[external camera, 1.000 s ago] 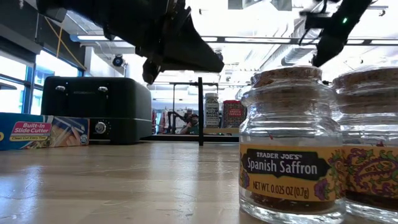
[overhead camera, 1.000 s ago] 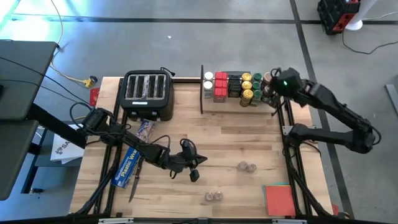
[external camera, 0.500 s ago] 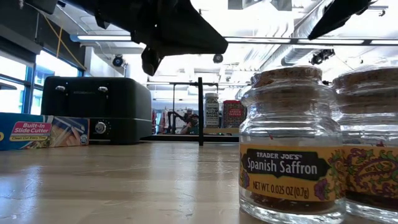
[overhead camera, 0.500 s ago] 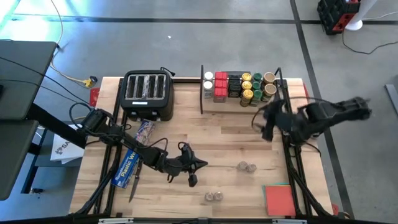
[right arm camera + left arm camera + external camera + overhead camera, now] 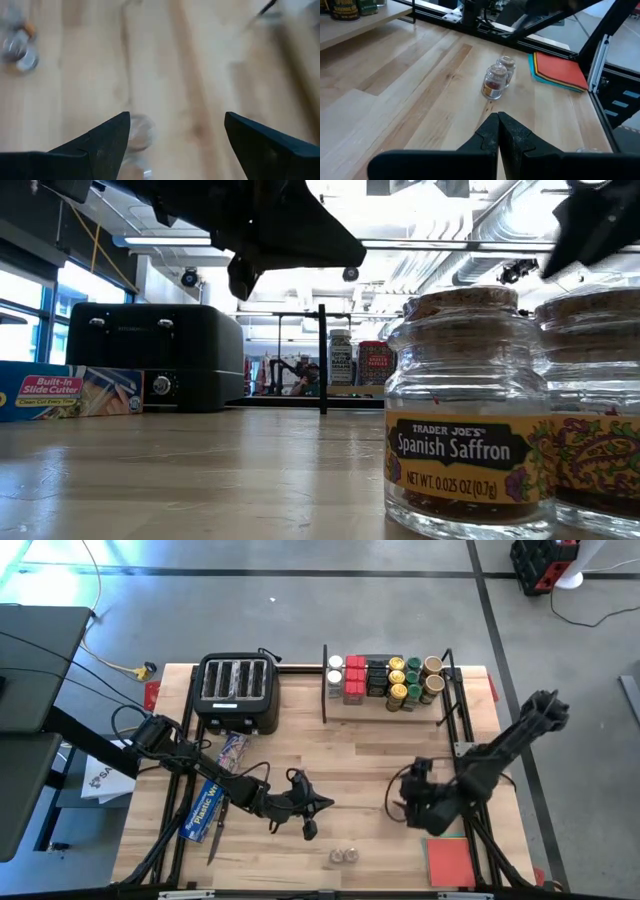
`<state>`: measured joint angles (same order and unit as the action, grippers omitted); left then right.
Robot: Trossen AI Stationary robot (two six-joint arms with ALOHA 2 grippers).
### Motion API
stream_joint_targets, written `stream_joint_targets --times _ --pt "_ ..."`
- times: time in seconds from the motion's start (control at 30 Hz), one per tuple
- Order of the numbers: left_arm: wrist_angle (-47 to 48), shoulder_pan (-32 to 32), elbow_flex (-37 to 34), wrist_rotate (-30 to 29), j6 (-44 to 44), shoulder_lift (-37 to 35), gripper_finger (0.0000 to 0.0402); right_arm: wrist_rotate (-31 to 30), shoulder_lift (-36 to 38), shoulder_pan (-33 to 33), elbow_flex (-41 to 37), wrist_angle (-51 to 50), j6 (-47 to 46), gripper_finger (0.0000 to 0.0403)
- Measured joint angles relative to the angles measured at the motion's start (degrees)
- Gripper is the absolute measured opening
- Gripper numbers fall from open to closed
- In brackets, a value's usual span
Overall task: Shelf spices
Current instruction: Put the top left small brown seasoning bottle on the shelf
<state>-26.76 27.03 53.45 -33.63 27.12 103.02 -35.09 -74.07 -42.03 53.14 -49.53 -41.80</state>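
The tiny clear jar is to be added to the spices on the shelf. My right gripper will reach the jar and grab it by its round cap.
The shelf at the table's far edge carries rows of spices: red tins, black boxes and jars with yellow, green, white and tan lids. One pair of tiny clear saffron jars stands near the near edge and fills the low view. A second pair stands right of centre. My right gripper hovers open over that second pair, and two blurred jars show between its fingers. My left gripper is shut above the table's middle.
A black toaster stands far left of the shelf. A long blue wrap box lies under the left arm. A flat red pad sits at the near right corner. Black frame rods run along the table's right side.
My right arm has swung away from the shelf's right end toward the near edge and come down over the pair of tiny jars right of centre. The tan-lidded jars stay standing on the shelf.
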Motion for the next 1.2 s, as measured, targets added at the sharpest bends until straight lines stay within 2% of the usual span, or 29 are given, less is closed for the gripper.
stream_joint_targets --times 0.13,0.37,0.63,0.77,0.87,1.0,1.2 --pt "0.0 0.0 0.0 -0.1 -0.4 0.0 0.0000 4.2 -2.8 -0.8 -5.7 8.8 -2.4 0.0319" --pt "0.1 0.0 0.0 -0.1 -0.8 0.0 0.0000 4.3 -3.1 -0.8 -15.0 27.2 -3.0 0.0319" --pt "0.1 -0.4 0.0 -0.1 -0.8 0.0 0.0000 5.4 -3.8 -0.8 -16.8 29.7 -2.1 0.0319" --pt "0.2 -0.4 0.0 -0.1 -0.8 0.0 0.0000 7.7 -7.2 -0.8 -17.4 33.8 0.3 0.0319" --pt "0.2 -0.4 0.0 -0.1 -0.8 0.0 0.0000 7.1 -9.6 -0.8 -17.3 34.1 -0.1 0.0317" --pt "0.4 -0.4 0.0 0.0 -0.8 0.0 0.0000 6.2 -10.7 -0.7 -17.3 34.3 -1.7 0.0293" --pt "0.4 -0.4 0.0 0.0 -0.8 0.0 0.0000 6.5 -9.4 -0.7 -17.3 34.6 -1.8 0.0219"
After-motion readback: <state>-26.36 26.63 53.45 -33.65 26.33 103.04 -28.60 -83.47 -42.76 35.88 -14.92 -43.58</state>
